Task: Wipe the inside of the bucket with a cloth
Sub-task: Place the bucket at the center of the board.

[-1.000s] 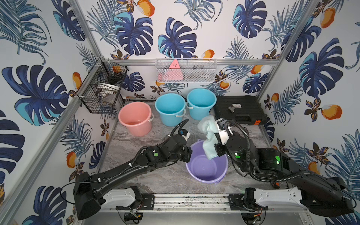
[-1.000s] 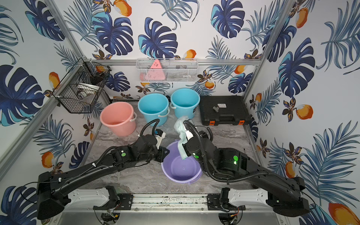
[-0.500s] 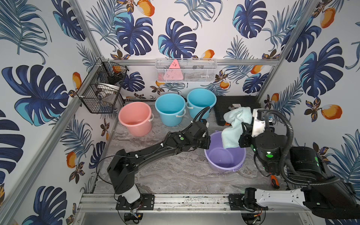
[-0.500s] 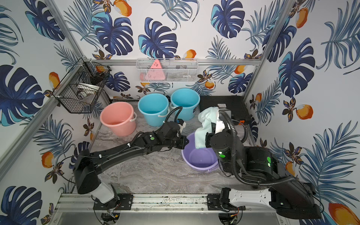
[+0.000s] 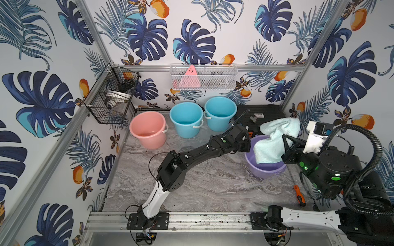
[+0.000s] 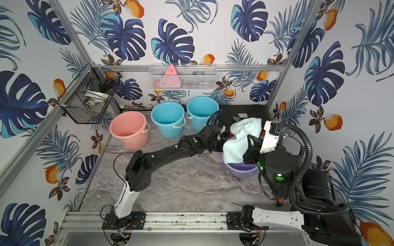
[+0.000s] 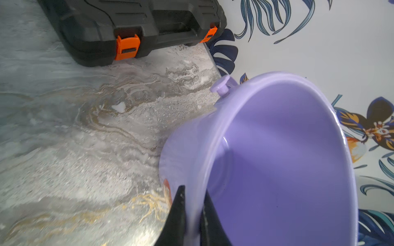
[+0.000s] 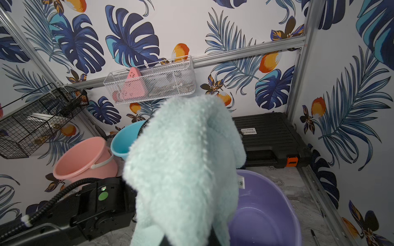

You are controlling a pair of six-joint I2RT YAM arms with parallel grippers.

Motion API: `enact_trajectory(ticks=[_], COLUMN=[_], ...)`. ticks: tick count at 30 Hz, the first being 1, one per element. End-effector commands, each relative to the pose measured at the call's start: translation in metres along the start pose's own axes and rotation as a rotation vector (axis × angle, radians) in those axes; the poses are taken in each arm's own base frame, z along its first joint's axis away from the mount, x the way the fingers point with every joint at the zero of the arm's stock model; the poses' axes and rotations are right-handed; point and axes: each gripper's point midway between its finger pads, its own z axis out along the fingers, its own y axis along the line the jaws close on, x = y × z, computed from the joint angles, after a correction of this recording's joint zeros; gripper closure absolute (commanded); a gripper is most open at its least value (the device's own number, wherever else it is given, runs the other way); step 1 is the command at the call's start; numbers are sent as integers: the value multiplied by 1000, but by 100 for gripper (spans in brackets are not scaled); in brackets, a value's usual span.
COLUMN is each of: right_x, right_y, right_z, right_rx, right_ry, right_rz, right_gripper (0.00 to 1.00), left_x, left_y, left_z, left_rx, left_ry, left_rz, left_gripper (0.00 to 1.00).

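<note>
My left gripper should keep holding the lavender bucket and move it about 9 cm toward the right end of the black tool case and about 4 cm down before letting go. Marble surface is still between the bucket's base and the case.
The lavender bucket is held just above the right of the marble floor. My left gripper is shut on its rim, one finger outside the wall and one inside. The pale mint cloth hangs bunched from my right gripper, which is shut on it above the bucket's right side. The cloth's lower end hangs above the bucket's mouth. In the right wrist view the cloth hides the jaws.
A pink bucket and two blue buckets stand along the back. A black tool case lies behind the lavender bucket. An orange-handled screwdriver lies by the right wall. Wire baskets hang on the walls.
The bucket has moved from the middle of the floor toward the right wall, held by my left gripper. My right arm has swung right and back, carrying the cloth higher.
</note>
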Motion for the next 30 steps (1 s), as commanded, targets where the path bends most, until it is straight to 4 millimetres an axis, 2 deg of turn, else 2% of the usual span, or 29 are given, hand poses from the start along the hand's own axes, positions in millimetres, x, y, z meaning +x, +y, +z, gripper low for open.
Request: enact_trajectory(ticks=[1,8,15,18,22,25,30], right_x=[-3,-6,-9,-8,-7,-7,-8], right_y=[3,12,15,15,16,15,12], right_z=[0,3,4,4,5,4,3], right_rx=[-3,-22,-25,-26,-25,-26,-23], right_ry=[-3,-16,-25,-29,-28,-30,-31], right_rz=[-4,-6,-15,-13,-16,-13,-9], right_gripper=[100,100,100,100,100,100,100], left_x=[-30,-55,-61,-61,-62,-62,-62], left_y=[-19,-21,-11,-8,-3,-3,-7], left_z=[10,38,60,63,70,76,80], left_rx=[78,100,100,95,88,112,144], left_ry=[-114,-212,-237,-246,-265,-270,-275], left_rz=[-35,-80,-143,-160,-188,-209,-222], left_gripper=[100,100,100,91,89,78,66])
